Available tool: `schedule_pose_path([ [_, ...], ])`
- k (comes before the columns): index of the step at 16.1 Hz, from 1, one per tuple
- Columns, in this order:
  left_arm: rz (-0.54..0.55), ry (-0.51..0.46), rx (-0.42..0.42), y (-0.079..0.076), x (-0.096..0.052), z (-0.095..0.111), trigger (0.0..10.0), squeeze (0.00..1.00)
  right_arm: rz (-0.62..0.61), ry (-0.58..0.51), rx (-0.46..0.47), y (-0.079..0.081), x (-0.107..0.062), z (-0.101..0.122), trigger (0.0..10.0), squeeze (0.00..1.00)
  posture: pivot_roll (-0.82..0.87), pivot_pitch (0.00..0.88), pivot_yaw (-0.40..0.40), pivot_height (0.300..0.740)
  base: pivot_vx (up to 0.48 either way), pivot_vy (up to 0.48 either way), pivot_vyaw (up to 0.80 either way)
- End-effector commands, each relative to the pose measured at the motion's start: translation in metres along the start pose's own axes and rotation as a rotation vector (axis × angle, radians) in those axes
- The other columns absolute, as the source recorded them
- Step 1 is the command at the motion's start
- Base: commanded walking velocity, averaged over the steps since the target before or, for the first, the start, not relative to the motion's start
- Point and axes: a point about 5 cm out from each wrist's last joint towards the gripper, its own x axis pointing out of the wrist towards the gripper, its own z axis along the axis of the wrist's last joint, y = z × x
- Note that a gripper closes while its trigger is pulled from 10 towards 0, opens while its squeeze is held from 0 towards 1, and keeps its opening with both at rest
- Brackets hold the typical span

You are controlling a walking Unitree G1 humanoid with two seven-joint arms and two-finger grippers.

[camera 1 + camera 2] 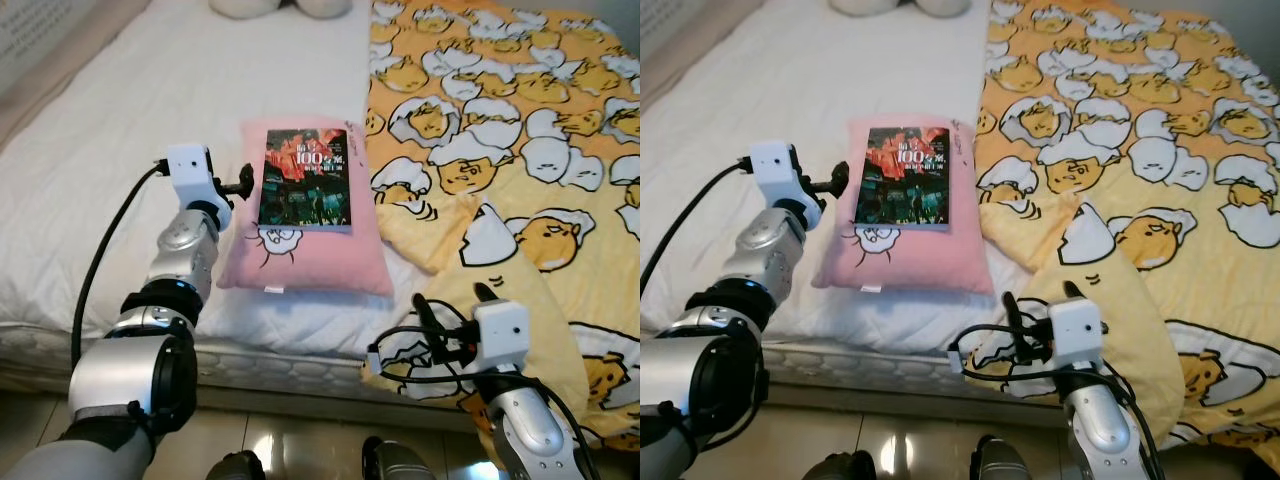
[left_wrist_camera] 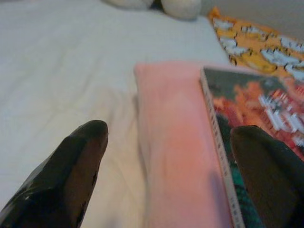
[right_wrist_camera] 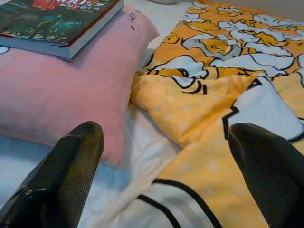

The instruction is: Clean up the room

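Observation:
My left gripper pinches the book by its narrow spine edge (image 1: 262,193) next, since the book's broad cover (image 1: 310,190) lies flat, too wide for the fingers.
A dark-covered book (image 1: 305,178) lies flat on a pink pillow (image 1: 310,262) in the middle of the bed. My left gripper (image 1: 243,181) is open at the pillow's left edge, level with the book. In the left wrist view one finger (image 2: 71,171) is over the white sheet and the other over the book (image 2: 256,123). A yellow blanket (image 1: 520,150) with egg cartoon prints covers the bed's right half. Low at the bed's front edge, my right gripper (image 1: 452,312) is open over the blanket's folded corner (image 3: 209,109), holding nothing.
The white sheet (image 1: 150,120) stretches left of the pillow. A cream plush toy (image 1: 280,6) lies at the head of the bed. The mattress edge (image 1: 280,365) runs across in front of me, with tiled floor (image 1: 290,435) below it.

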Motion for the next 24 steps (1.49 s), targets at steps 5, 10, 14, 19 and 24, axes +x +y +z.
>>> schedule_pose_path([
  [5,-0.073,0.016,-0.016,-0.019,0.001,-0.007,10.0,0.0,0.058,0.026,0.044,0.007,-0.009,0.005,10.0,0.0,-0.29,0.197,0.014,0.74,0.0,0.0,0.0],
  [10,-0.178,0.049,0.011,-0.037,0.002,-0.011,10.0,0.0,0.139,0.081,0.066,0.019,-0.018,-0.002,10.0,0.0,-0.3,0.207,0.016,0.74,0.0,0.0,0.0],
  [14,-0.292,0.116,0.04,-0.053,-0.003,-0.026,10.0,0.0,0.156,0.105,0.073,0.02,-0.021,-0.005,10.0,0.0,-0.3,0.209,0.016,0.74,0.0,0.0,0.0],
  [19,-0.288,0.196,0.068,-0.05,-0.008,-0.043,0.0,0.0,0.163,0.121,0.077,0.021,-0.021,-0.008,10.0,0.0,-0.3,0.213,0.015,0.74,0.0,0.0,0.0],
  [24,-0.396,0.214,0.138,-0.058,-0.012,-0.049,0.0,0.0,0.161,0.134,0.082,0.019,-0.021,-0.01,10.0,0.0,-0.29,0.208,0.015,0.74,0.0,0.0,0.0],
])
